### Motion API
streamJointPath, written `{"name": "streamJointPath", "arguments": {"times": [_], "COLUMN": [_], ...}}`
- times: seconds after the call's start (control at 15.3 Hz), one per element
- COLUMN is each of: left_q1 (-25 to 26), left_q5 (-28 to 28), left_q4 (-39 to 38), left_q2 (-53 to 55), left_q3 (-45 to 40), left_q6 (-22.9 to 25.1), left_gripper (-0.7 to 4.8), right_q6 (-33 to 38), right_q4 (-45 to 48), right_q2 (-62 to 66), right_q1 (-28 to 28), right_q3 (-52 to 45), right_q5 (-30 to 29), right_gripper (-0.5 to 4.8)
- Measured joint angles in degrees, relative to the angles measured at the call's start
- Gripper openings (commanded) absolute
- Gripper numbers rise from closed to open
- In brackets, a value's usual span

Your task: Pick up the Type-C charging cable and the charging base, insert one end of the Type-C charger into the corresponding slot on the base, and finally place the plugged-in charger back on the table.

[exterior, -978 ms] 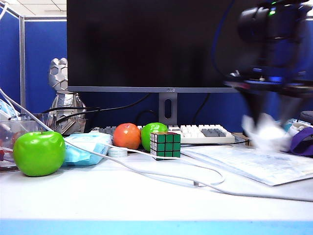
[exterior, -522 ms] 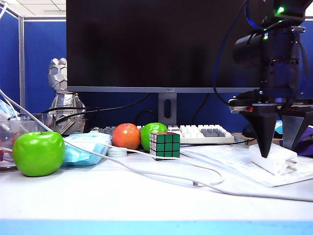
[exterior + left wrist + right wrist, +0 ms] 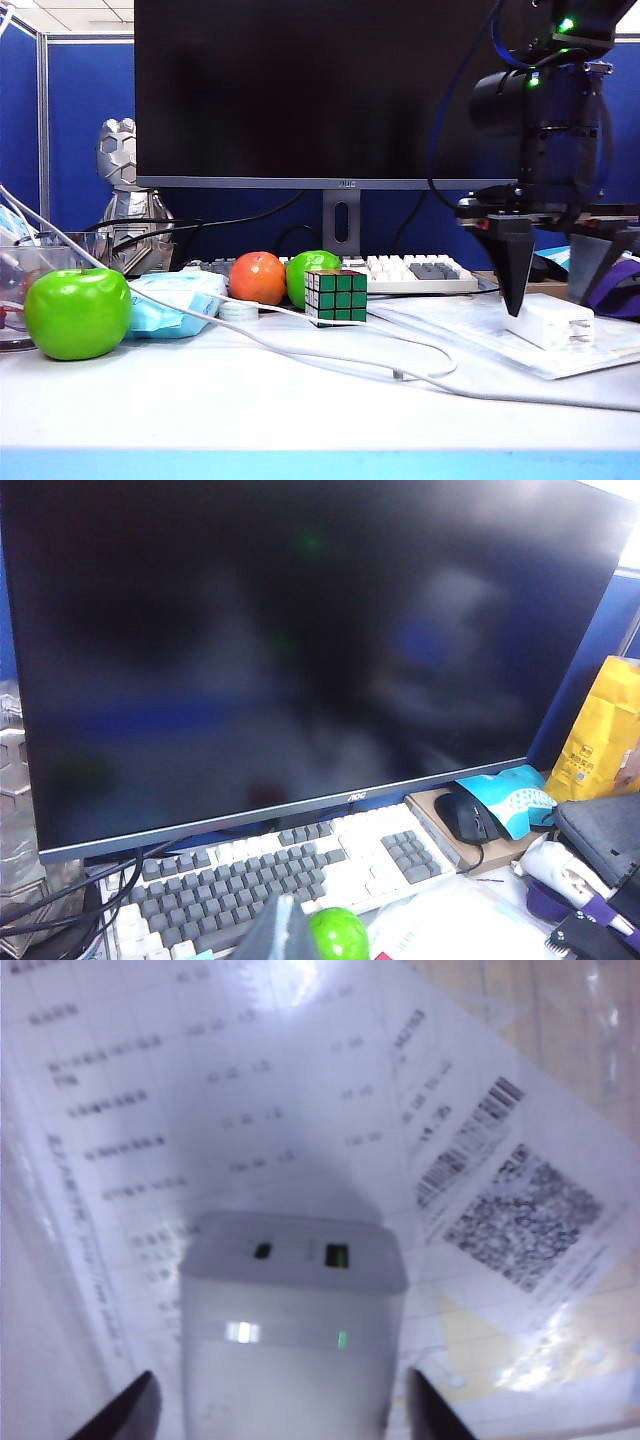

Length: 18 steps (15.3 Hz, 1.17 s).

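I will next grab the charging base by its plain sides with my right gripper, so that the charging base's port side [image 3: 580,330] [image 3: 297,1252] stays free for the Type-C plug.
The charging base [image 3: 548,322], a small white block, lies flat on a printed sheet at the right of the table [image 3: 200,410]. My right gripper [image 3: 548,303] stands open over it, one dark finger on each side. In the right wrist view the charging base [image 3: 290,1320] shows its port face, and the right gripper [image 3: 285,1418] leaves a gap at both fingertips. The Type-C charging cable [image 3: 441,348] loops across the middle of the table, its small plug [image 3: 400,375] lying loose. My left gripper [image 3: 285,930] is shut and empty above the keyboard, seen only in the left wrist view.
A second, longer white cord [image 3: 540,398] runs off to the right. A green apple [image 3: 78,312], blue packet [image 3: 175,300], orange fruit [image 3: 259,277], Rubik's cube [image 3: 337,295] and keyboard [image 3: 420,272] stand before the monitor [image 3: 300,90]. The printed sheet [image 3: 460,325] is under the base.
My right gripper came down with the charging base, set it on the sheet and opened wider. The base went from tilted to flat. The left gripper kept still.
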Motion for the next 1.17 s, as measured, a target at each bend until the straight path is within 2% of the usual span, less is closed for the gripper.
{"name": "streamJointPath", "arguments": {"times": [0.26,0.46,0.52,0.65,0.72,0.85,0.98,1.17], "left_q1": [0.0,0.0,0.0,0.0,0.0,0.0,0.0,0.0], "left_q5": [0.0,0.0,0.0,0.0,0.0,0.0,0.0,1.2], "left_q4": [0.0,0.0,-0.1,-0.1,-0.1,0.0,-0.1,-0.2], "left_q2": [0.0,0.0,0.0,0.0,0.0,0.0,0.0,0.0], "left_q3": [0.0,0.0,0.0,0.0,0.0,0.0,0.0,0.0], "left_q6": [0.0,0.0,0.0,0.0,0.0,0.0,0.0,0.0], "left_gripper": [-0.03,-0.03,-0.03,-0.03,-0.03,-0.03,-0.03,-0.03], "right_q6": [6.2,6.4,6.4,6.4,6.4,6.2,3.0,2.0], "right_q4": [1.1,1.1,1.1,1.1,1.1,1.1,-0.2,0.4], "right_q2": [0.4,2.9,3.4,3.7,3.7,3.7,2.9,-10.9], "right_q1": [0.0,-0.1,0.0,-0.1,0.0,0.0,-0.2,0.0], "right_q3": [0.0,0.0,0.1,0.1,0.2,0.2,2.4,5.6], "right_q5": [0.0,-0.1,0.0,0.2,0.2,-0.2,-6.8,-10.2], "right_gripper": [3.28,3.26,2.85,0.75,0.00,-0.01,-0.01,-0.01]}}
